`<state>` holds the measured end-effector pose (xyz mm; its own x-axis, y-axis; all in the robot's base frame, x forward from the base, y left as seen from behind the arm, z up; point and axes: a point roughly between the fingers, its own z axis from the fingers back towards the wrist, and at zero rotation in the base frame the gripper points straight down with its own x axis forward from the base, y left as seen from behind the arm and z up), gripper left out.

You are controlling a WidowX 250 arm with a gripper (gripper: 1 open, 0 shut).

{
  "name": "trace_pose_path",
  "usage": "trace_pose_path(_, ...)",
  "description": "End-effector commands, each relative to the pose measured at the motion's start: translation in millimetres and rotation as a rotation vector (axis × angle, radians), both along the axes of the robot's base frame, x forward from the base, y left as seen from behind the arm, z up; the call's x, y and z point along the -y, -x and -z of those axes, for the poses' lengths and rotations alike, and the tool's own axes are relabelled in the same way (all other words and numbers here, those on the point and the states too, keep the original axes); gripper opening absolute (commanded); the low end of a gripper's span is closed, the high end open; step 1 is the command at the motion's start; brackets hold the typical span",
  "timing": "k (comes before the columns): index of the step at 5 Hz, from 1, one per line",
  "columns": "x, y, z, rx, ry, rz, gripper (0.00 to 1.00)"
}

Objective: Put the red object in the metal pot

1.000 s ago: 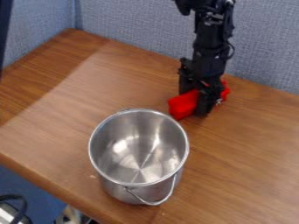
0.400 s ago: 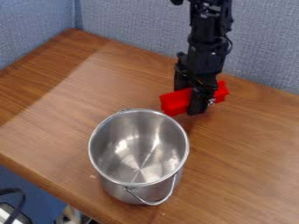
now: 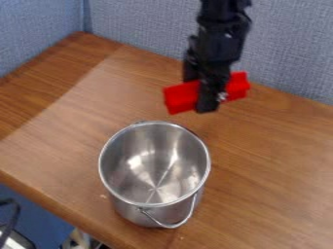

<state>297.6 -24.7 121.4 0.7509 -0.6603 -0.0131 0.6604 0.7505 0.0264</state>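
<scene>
The red block is behind and above the metal pot's rim (image 3: 155, 124), so my gripper needs to move it over the pot before letting it go.
The red object (image 3: 182, 94), a bright red long block, hangs level in the air above the table, gripped across its middle by my gripper (image 3: 208, 97), which points straight down. One red end sticks out to the left of the fingers and the other end (image 3: 239, 87) to the right. The metal pot (image 3: 155, 169), shiny and round with a thin wire handle at its front, stands on the table below and to the left of the block. Its inside is bare.
The wooden table (image 3: 65, 97) runs to a front edge just below the pot. A blue-grey wall (image 3: 130, 24) stands behind the table.
The gripper has risen and shifted left with the red block, lifting it off the table and towards the space above the pot's far rim.
</scene>
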Motion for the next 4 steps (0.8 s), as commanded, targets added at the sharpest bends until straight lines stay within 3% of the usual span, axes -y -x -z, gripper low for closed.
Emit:
trace_pose_path(1, -3, 31.3, -13.0, 0.038, 0.008, 0.032, 0.00)
trace_pose_path(2, 3, 61.0, -9.7, 0.045, 0.025, 0.075, 0.00)
trace_pose_path(3, 10, 75.2, 2.6, 0.030, 0.031, 0.130, 0.00)
trace_pose_path(4, 13, 75.3, 14.9, 0.022, 0.036, 0.254, 0.00)
